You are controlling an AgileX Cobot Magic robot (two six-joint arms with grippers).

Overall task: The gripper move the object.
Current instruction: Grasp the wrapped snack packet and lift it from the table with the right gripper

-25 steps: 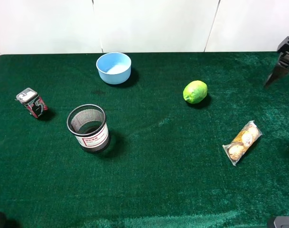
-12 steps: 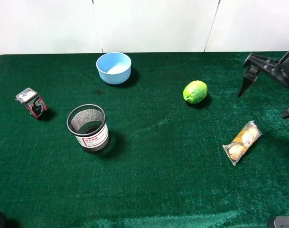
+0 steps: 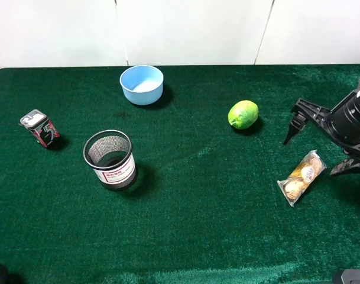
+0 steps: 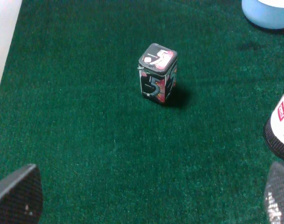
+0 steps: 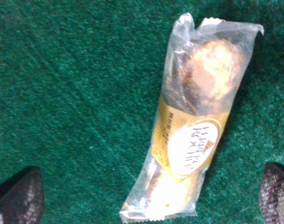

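Note:
The packet of chocolates has to come off the green cloth (image 3: pixel 197 219), so the right gripper will grab its gold label band (image 3: pixel 304 172) next.
The clear packet of gold-wrapped chocolates (image 3: pixel 302 177) lies on the green cloth at the right. My right gripper (image 3: pixel 315 155) hovers just above and behind it, open, with one thin black finger (image 3: pixel 291 129) toward the lime and the other (image 3: pixel 347 167) to the packet's right. In the right wrist view the packet (image 5: pixel 193 135) lies lengthwise between the two spread fingertips (image 5: pixel 18 196), untouched. My left gripper (image 4: pixel 146 196) is open and empty, out of the high view, facing the small red-black can (image 4: pixel 157 73).
A green lime (image 3: pixel 243 114) sits behind the packet. A light blue bowl (image 3: pixel 142 84) stands at the back. A black mesh cup (image 3: pixel 109 158) stands left of centre. The red-black can (image 3: pixel 40 128) is at the far left.
My right gripper has come in from the back right edge, moving forward and down over the packet. The packet and the other things have not moved.

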